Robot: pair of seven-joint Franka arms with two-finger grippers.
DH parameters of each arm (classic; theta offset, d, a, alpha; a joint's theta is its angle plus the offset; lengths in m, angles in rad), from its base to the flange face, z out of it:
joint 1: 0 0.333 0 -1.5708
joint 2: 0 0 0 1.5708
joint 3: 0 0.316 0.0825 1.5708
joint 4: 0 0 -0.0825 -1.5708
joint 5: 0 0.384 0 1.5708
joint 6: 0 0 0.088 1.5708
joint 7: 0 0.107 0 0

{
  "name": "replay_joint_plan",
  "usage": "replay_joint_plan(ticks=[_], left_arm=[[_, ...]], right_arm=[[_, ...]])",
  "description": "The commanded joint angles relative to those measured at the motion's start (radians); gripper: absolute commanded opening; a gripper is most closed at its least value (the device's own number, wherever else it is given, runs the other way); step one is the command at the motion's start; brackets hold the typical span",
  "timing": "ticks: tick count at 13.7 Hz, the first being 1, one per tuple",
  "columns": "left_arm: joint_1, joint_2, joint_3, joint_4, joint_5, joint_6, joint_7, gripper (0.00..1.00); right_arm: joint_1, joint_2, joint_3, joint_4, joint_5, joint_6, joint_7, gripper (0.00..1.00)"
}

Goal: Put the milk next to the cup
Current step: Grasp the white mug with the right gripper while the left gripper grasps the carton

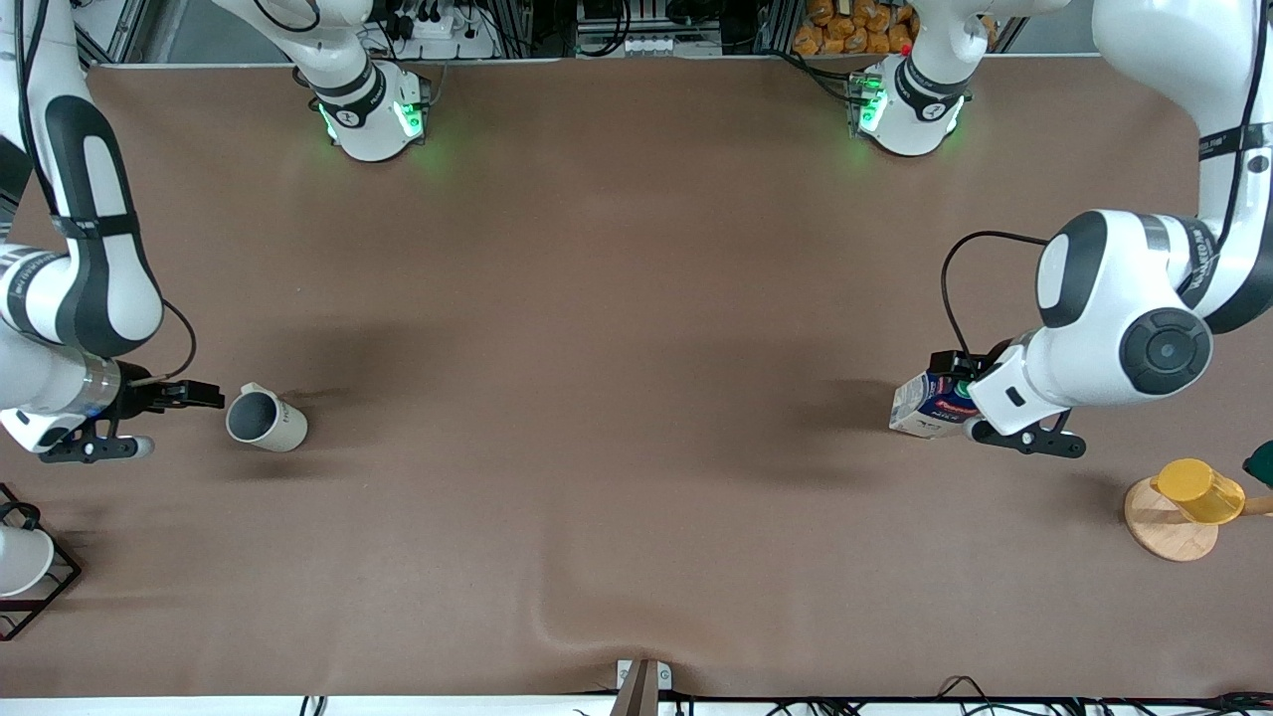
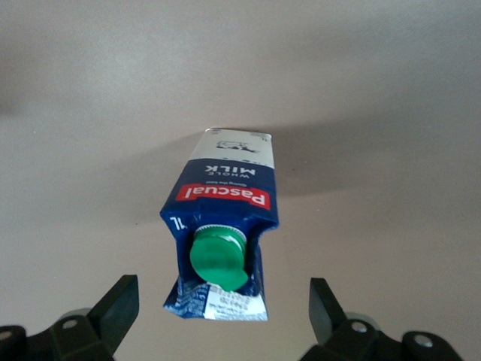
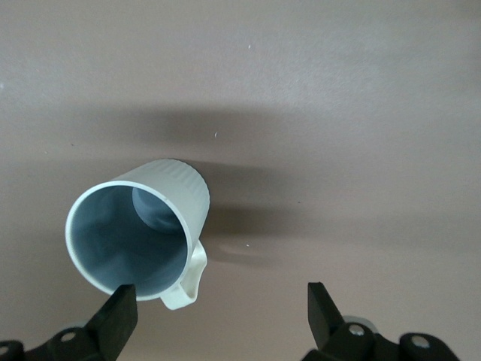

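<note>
My left gripper should move down about 5 cm toward the carton's gable end (image 2: 214,304) beside the green cap (image 2: 218,259) before it closes there, because its fingers don't reach the gable end yet.
The milk (image 1: 927,403) is a dark-blue and white carton standing upright toward the left arm's end of the table. Its green cap (image 2: 218,259) faces my left wrist camera. My left gripper (image 1: 968,397) is open. Its fingers (image 2: 116,308) are still above the carton's gable end (image 2: 225,203) without touching it. The cup (image 1: 265,419) is a cream mug with a grey inside, standing upright toward the right arm's end. Its mouth (image 3: 128,237) faces my right gripper (image 1: 184,423), which is open and empty just beside the rim.
A yellow cup (image 1: 1201,490) on a wooden disc (image 1: 1159,525) stands near the left arm's end, nearer the front camera than the milk. A white cup (image 1: 20,562) in a black wire rack sits at the right arm's end. The brown cloth has a fold (image 1: 597,636) near the front edge.
</note>
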Motion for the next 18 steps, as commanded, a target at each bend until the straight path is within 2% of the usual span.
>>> replay_joint_plan(ticks=[1, 2, 4, 6, 7, 8, 9, 10, 12, 16, 18], left_arm=[[-0.001, -0.005, -0.002, -0.043, 0.026, 0.046, 0.025, 1.00], [-0.001, -0.004, 0.000, -0.052, 0.026, 0.057, 0.026, 1.00], [-0.001, 0.019, 0.000, -0.060, 0.026, 0.068, 0.026, 1.00], [-0.001, 0.047, -0.002, -0.060, 0.026, 0.068, 0.028, 1.00], [-0.002, 0.058, -0.002, -0.060, 0.026, 0.068, 0.026, 0.92], [-0.002, 0.059, -0.002, -0.060, 0.026, 0.068, 0.028, 0.31], [0.002, 0.059, 0.000, -0.058, 0.026, 0.068, 0.029, 0.06], [0.005, 0.058, -0.002, -0.058, 0.026, 0.068, 0.031, 0.00], [0.008, 0.055, -0.002, -0.052, 0.026, 0.068, 0.031, 0.00], [0.010, 0.013, -0.002, -0.046, 0.023, 0.066, 0.029, 0.00], [0.010, -0.011, -0.002, -0.046, 0.014, 0.065, 0.022, 0.00]], right_arm=[[0.001, 0.031, 0.016, 0.008, -0.003, 0.004, 0.001, 0.99], [0.006, 0.043, 0.016, 0.008, -0.001, 0.007, 0.001, 0.90], [0.013, 0.057, 0.014, 0.008, 0.023, 0.019, 0.001, 0.51], [0.013, 0.077, 0.014, 0.009, 0.033, 0.044, 0.003, 0.21], [0.015, 0.088, 0.016, 0.009, 0.043, 0.049, 0.003, 0.09], [0.015, 0.095, 0.014, 0.008, 0.051, 0.056, 0.003, 0.05], [0.020, 0.098, 0.014, 0.008, 0.051, 0.059, 0.003, 0.00], [0.030, 0.097, 0.014, 0.011, 0.051, 0.053, 0.009, 0.00], [0.072, 0.079, 0.014, 0.021, 0.050, 0.018, 0.110, 0.00], [0.167, 0.057, 0.016, 0.204, 0.050, -0.331, 0.338, 0.00], [0.248, 0.051, 0.019, 0.283, 0.054, -0.452, 0.496, 0.00]])
